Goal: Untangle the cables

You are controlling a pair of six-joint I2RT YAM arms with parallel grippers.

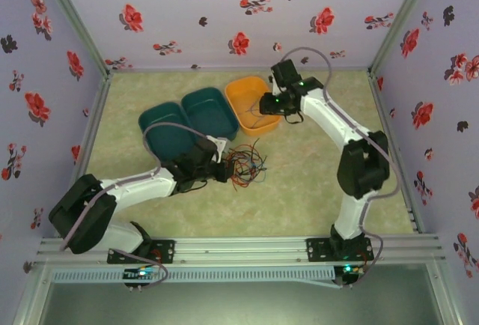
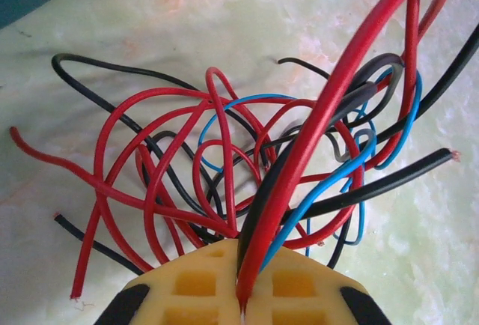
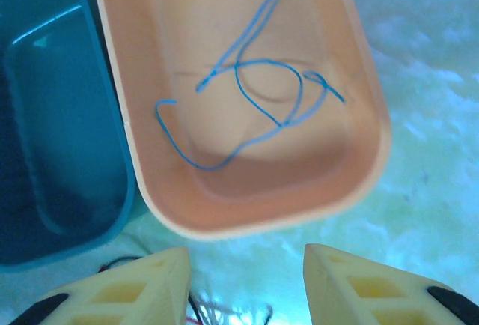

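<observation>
My right gripper grabs only the blue cable by its exposed side away from my left gripper next, to untangle the cables.
A tangle of red, black and blue cables (image 1: pixel 245 164) lies on the table in front of the trays. My left gripper (image 1: pixel 224 169) is at its left edge. In the left wrist view this gripper (image 2: pixel 241 244) is shut on a thick red cable (image 2: pixel 322 115), which arches up from the jaws. A black and a blue strand run right beside it. My right gripper (image 1: pixel 263 104) hovers over the near rim of the orange tray (image 1: pixel 241 108). In the right wrist view it (image 3: pixel 247 254) is open with nothing between its fingers. A loose blue cable lies in the orange tray (image 3: pixel 247 216).
Two teal trays (image 1: pixel 166 126) (image 1: pixel 211 109) stand to the left of the orange one, and one of them (image 3: pixel 52 115) touches its side. Flowered walls close in the table on the left, right and back. Open green tabletop lies on the right.
</observation>
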